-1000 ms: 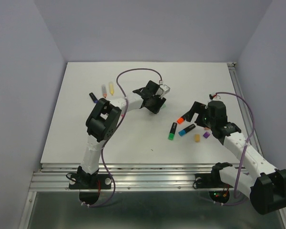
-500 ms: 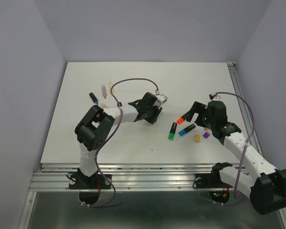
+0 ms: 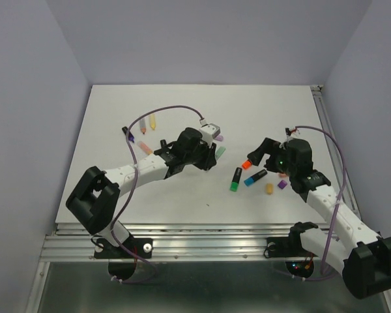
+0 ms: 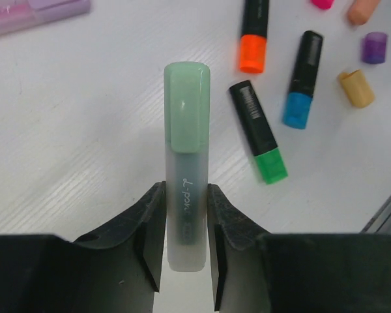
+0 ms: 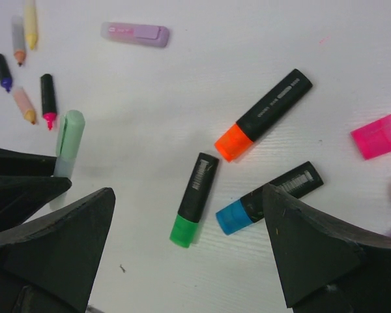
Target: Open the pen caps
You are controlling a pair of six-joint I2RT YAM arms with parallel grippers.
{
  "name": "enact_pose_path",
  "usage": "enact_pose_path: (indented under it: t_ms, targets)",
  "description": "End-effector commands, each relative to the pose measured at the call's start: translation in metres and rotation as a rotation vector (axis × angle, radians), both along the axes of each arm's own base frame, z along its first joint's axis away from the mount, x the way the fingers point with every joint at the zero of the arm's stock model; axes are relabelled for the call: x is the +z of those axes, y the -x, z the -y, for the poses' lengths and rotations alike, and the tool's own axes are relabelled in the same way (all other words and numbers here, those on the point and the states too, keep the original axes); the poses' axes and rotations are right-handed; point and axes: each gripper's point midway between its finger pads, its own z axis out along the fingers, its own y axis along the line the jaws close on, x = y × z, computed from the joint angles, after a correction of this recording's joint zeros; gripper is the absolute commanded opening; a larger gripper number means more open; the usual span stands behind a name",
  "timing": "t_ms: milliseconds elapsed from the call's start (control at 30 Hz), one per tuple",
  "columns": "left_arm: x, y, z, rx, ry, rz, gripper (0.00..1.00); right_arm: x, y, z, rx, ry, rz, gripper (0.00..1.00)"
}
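Observation:
My right gripper will next grip the mint cap (image 4: 188,107) and pull it open, while the grey body of the pen is left to my left gripper.
My left gripper (image 4: 186,254) is shut on the grey barrel of a mint pen (image 4: 186,195), whose mint cap (image 4: 188,107) is on and points away from the fingers. It is held above the white table, and in the top view the left gripper (image 3: 210,156) is left of the pen cluster. My right gripper (image 5: 189,261) is open and empty above three capped black pens: orange (image 5: 264,116), green (image 5: 194,199) and blue (image 5: 268,197). In the top view the right gripper (image 3: 260,156) hovers at that cluster.
Loose caps lie right of the cluster: pink (image 5: 378,136), purple (image 4: 375,47) and yellow-orange (image 4: 356,89). A capped pastel purple pen (image 5: 135,33) lies further back. Several uncapped pens (image 3: 143,130) lie at the back left. A metal rail (image 3: 182,238) runs along the table's near edge.
My left arm has swung its elbow nearer and to the left, lifting the mint pen off the table. The right arm has barely moved.

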Motion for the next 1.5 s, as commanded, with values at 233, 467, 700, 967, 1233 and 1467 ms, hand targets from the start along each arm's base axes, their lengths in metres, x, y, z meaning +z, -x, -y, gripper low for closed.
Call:
enact_pose_path:
  t_ms: [233,467,700,967,1233,1467]
  targets:
    - [0.057,0.029,0.033,-0.125,0.199,0.069,0.00,0.065,-0.033,-0.054,0.129,-0.330,0.152,1.00]
    - [0.074,0.030,0.039,-0.090,0.247,0.074,0.00,0.058,-0.037,-0.086,0.199,-0.358,0.102,1.00]
    - [0.065,0.028,0.036,-0.064,0.206,0.052,0.00,0.076,-0.037,-0.118,0.244,-0.387,0.149,1.00]
    - [0.078,0.017,0.037,0.029,0.222,0.052,0.00,0.060,-0.046,-0.128,0.201,-0.357,0.081,0.88]
    - [0.080,0.011,0.043,0.049,0.225,0.059,0.00,0.063,-0.047,-0.137,0.211,-0.399,0.077,0.70]
    - [0.084,0.007,0.050,0.056,0.236,0.056,0.00,0.068,-0.046,-0.139,0.205,-0.427,0.079,0.42]
